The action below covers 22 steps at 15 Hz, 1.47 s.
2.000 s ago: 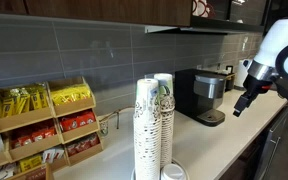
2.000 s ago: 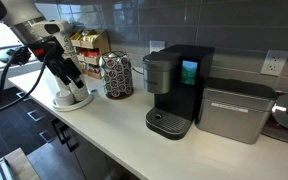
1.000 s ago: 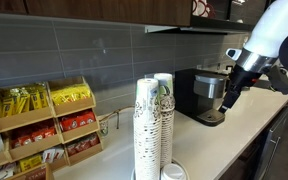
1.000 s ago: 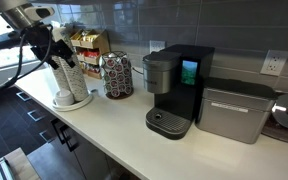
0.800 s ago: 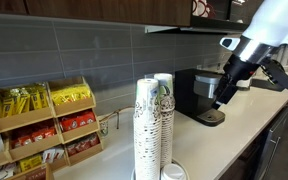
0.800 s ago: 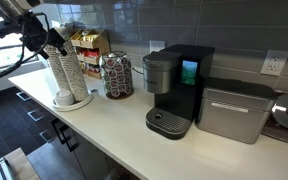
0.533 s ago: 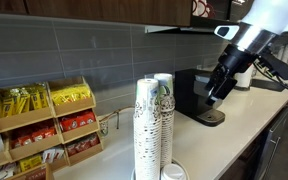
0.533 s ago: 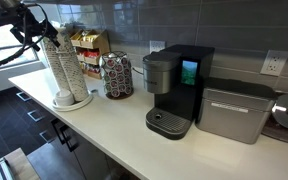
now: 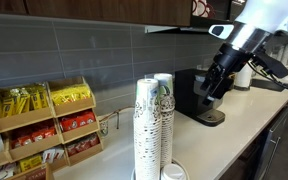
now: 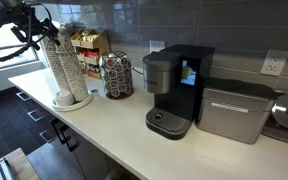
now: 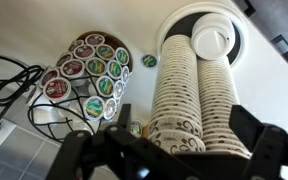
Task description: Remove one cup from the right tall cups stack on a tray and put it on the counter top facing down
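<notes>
The gripper grabs the stack's top cup across its closed end from above next, leaving the cup's rim free to set on the counter top.
Two tall stacks of patterned paper cups [image 11: 189, 95] stand side by side on a round white tray [image 11: 180, 14]. They also show in both exterior views [image 9: 154, 125] [image 10: 64, 70]. A short white cup or lid pile [image 11: 212, 40] sits on the tray beside them. My gripper [image 11: 174, 150] is open and empty. It hovers off to the side of the stacks, near the height of their tops, with one dark finger on each side of them in the wrist view. It also shows in both exterior views [image 9: 211, 90] [image 10: 44, 33].
A round carousel of coffee pods [image 11: 89, 70] [image 10: 116, 75] stands next to the tray. A black coffee machine [image 10: 174, 90] [image 9: 204, 95] and a grey appliance [image 10: 234, 110] stand further along the counter. Wooden snack racks [image 9: 44, 125] line the tiled wall. Cables [image 11: 14, 85] lie by the carousel.
My arm has lifted and moved toward the cup stacks. The gripper now sits beside the stacks. The cups have not moved.
</notes>
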{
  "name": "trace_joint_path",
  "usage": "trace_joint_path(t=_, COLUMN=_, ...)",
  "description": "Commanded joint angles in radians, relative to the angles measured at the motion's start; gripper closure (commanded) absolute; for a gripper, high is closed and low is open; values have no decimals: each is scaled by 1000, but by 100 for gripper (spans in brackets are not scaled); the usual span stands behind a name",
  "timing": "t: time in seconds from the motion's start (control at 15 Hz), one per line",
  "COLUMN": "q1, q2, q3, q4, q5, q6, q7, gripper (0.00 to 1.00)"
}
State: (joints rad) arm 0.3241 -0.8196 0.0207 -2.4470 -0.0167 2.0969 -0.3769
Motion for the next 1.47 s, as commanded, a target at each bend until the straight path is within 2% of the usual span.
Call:
trace_joint_path(t=0.0, q1=19, q2=-4, q3=-10, q4=16, q5=74, q6=15, q7=2, gripper=0)
trace_joint_path(t=0.2, q1=30, q2=2, q3=-8, q4=31, q5=147, q6=30, q7=15, gripper=0)
trace_joint_path(t=0.47, q1=47, q2=11, q3=0, q4=11, q5=200, q6=162, q7=-4, gripper=0)
trace_joint_path(t=1.0, q1=108, q2=65, q3=-7, q4=-18, q5=225, q6=379, q7=-20, gripper=0)
trace_joint_path(t=1.4, q1=119, q2=113, q3=-19, q4=-31, q5=210, q6=505, q7=-17, gripper=0)
